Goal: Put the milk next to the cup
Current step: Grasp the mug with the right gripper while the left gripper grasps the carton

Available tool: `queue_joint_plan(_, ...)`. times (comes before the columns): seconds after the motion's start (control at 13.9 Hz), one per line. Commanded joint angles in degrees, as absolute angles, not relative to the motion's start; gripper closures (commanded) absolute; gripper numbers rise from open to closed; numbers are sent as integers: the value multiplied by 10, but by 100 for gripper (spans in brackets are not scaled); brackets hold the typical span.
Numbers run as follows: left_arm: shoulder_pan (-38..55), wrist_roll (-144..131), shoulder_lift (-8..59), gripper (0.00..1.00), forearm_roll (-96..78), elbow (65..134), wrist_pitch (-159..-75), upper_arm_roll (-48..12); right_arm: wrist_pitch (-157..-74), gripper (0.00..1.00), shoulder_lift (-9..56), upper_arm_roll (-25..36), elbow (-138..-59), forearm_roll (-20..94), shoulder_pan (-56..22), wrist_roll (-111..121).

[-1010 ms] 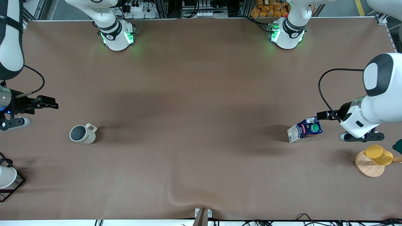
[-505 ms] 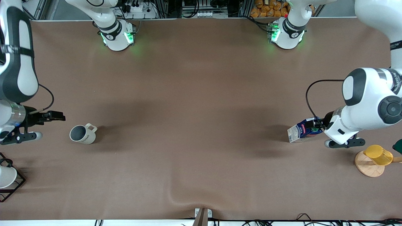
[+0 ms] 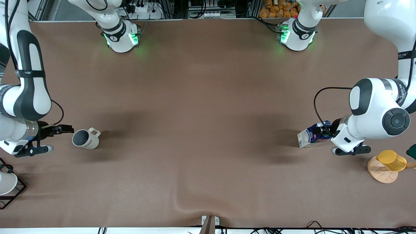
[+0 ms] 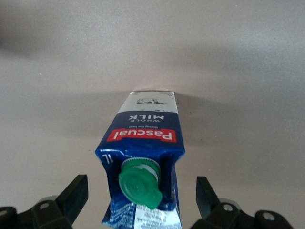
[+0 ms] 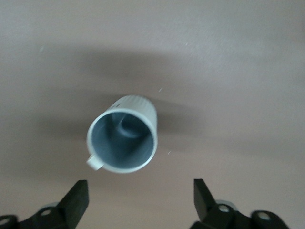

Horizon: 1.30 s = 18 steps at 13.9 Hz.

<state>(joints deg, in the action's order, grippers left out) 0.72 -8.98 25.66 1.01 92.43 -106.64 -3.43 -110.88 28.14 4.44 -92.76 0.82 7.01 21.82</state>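
Note:
The left gripper needs to close on the carton, because in the left wrist view its fingers are on either side of the carton's top beside the green cap (image 4: 139, 183).
The milk (image 3: 310, 136), a dark blue carton with a green cap, stands on the table toward the left arm's end. My left gripper (image 3: 326, 130) is open at the carton's top. In the left wrist view the milk (image 4: 143, 143) and its green cap (image 4: 139, 183) sit between the spread fingers (image 4: 74, 195) of the left gripper (image 4: 141, 200), with a gap on each side. The cup (image 3: 85, 138), an off-white mug with a grey inside, stands toward the right arm's end. My right gripper (image 3: 66, 129) is open and empty beside it. In the right wrist view the cup (image 5: 123, 138) lies just ahead of the right gripper (image 5: 139, 200).
A yellow cup (image 3: 391, 160) on a wooden disc (image 3: 378, 174) stands beside the left arm, nearer the front camera than the milk. A plain white cup (image 3: 6, 182) on a black wire rack (image 3: 18, 190) is at the right arm's end. A dark green thing (image 3: 412, 151) shows at the edge.
The left gripper has moved onto the milk's top, which now covers the green cap in the front view. The right gripper has moved closer to the cup. Milk and cup have not moved.

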Motion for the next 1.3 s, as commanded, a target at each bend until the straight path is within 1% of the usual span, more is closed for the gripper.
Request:
queue_joint_plan(0.0,7,-87,258,1,17,929,-1080,-35,-1145,25,289,38,-947,14,85,242)
queue_joint_plan(0.07,6,-87,258,12,17,929,-1080,-35,-1149,28,294,38,-947,15,85,241)
queue_joint_plan(0.14,6,-87,260,20,17,929,-1080,-35,-1154,30,299,37,-947,16,83,236)
queue_joint_plan(0.29,5,-87,264,29,17,927,-1080,-35,-1156,34,302,37,-947,26,82,236)
queue_joint_plan(0.43,4,-87,263,37,17,925,-1080,-35,-1156,34,316,37,-947,39,84,236)
queue_joint_plan(0.51,4,-87,263,40,17,925,-1080,-35,-1158,37,322,37,-949,40,84,236)
queue_joint_plan(0.58,6,-87,263,40,17,924,-1080,-35,-1169,47,328,37,-951,40,84,236)
queue_joint_plan(0.65,6,-87,263,42,17,924,-1080,-35,-1178,53,331,37,-954,40,84,236)
queue_joint_plan(0.72,6,-87,262,47,17,923,-1080,-35,-1181,63,332,37,-958,40,83,236)
queue_joint_plan(0.79,7,-87,262,49,17,922,-1080,-35,-1182,77,332,37,-959,40,83,236)
queue_joint_plan(0.87,7,-88,262,51,17,922,-1080,-35,-1181,94,331,37,-958,40,83,236)
queue_joint_plan(0.94,8,-88,262,56,17,922,-1080,-35,-1180,100,331,37,-958,40,81,236)
queue_joint_plan(1.01,8,-88,261,60,17,922,-1080,-35,-1178,100,330,37,-957,40,78,230)
queue_joint_plan(1.08,8,-88,260,62,17,922,-1080,-34,-1175,100,328,36,-955,40,78,221)
queue_joint_plan(1.23,7,-88,256,63,17,922,-1080,-35,-1158,100,325,33,-951,40,76,200)
